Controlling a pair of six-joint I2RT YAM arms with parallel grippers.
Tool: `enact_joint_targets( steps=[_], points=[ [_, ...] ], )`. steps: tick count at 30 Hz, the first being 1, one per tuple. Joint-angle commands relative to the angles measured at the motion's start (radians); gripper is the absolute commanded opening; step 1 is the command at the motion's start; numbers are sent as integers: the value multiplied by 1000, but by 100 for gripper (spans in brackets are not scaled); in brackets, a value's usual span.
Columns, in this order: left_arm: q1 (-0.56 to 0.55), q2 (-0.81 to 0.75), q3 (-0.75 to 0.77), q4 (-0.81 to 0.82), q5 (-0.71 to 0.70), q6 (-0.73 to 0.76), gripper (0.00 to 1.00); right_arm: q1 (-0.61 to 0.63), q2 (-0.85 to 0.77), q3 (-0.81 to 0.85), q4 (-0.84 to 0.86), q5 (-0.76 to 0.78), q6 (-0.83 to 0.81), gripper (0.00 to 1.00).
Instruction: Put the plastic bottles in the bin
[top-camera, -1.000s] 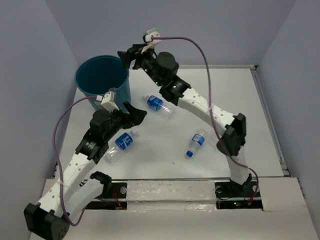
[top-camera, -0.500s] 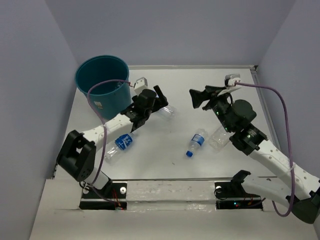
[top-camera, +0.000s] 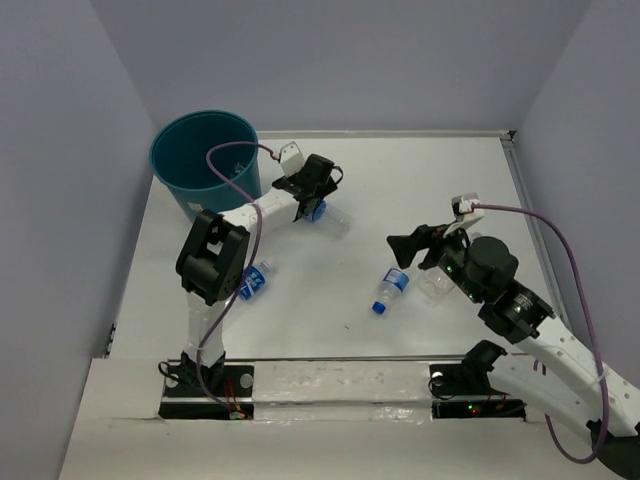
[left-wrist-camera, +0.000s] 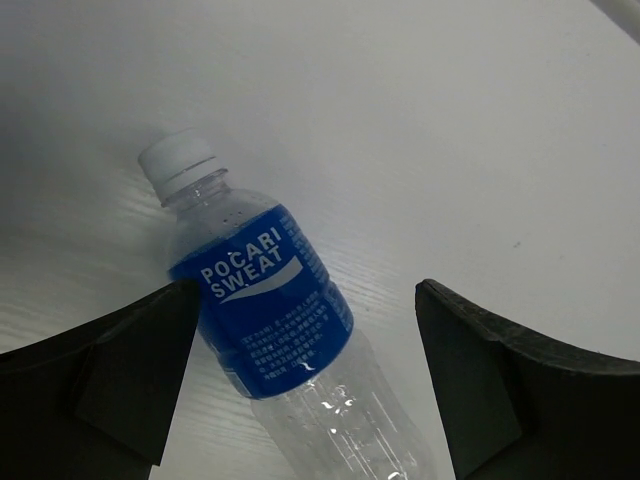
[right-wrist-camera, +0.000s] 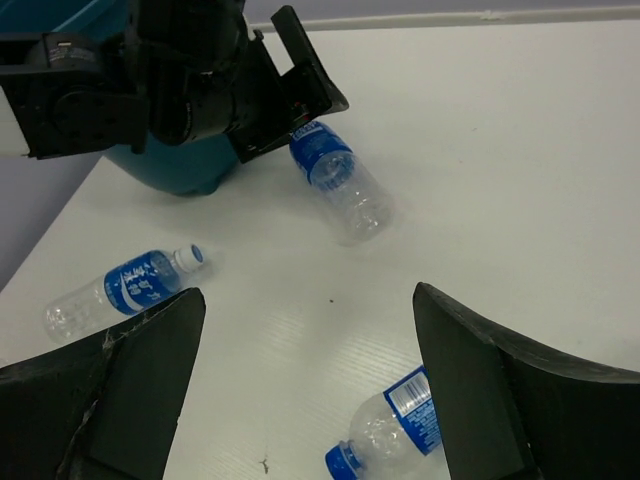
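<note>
Next, my left gripper grabs the white-capped bottle by its blue label (top-camera: 317, 211). Then it puts the bottle in the teal bin (top-camera: 205, 150).
The teal bin (top-camera: 205, 150) stands at the far left, and its wall shows in the right wrist view (right-wrist-camera: 170, 165). My left gripper (top-camera: 312, 195) is open just right of the bin and straddles a lying bottle (top-camera: 322, 212). In the left wrist view (left-wrist-camera: 305, 300) this white-capped, blue-labelled bottle (left-wrist-camera: 270, 300) lies between the fingers, close to the left one. My right gripper (top-camera: 403, 250) is open and empty above the table, just above a blue-capped bottle (top-camera: 392, 288), which also shows in its wrist view (right-wrist-camera: 395, 430). Another bottle (top-camera: 250, 280) lies beside the left arm.
A clear, plain bottle shape (top-camera: 437, 283) lies partly under my right arm. The left arm's gripper body (right-wrist-camera: 200, 80) fills the upper left of the right wrist view. Grey walls close off the table's far edge and both sides.
My right gripper swung from over the bin to the right, then down toward the centre bottle. My left arm stretched out to the bottle beside the bin.
</note>
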Motion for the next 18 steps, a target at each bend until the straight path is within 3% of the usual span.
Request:
enact_joint_targets(
  steps=[1,13,15,18],
  points=[
    [7,24,49,-82,-37,-22,99,2,18,-18,-18,-51,19,91],
    [48,169,99,-74,17,23,95,2,13,-62,-16,-94,66,91],
    [48,188,116,-66,35,52,85,2,18,-64,-16,-103,71,90],
    [53,202,127,-57,70,76,58,2,27,-65,-21,-100,82,90]
  ],
)
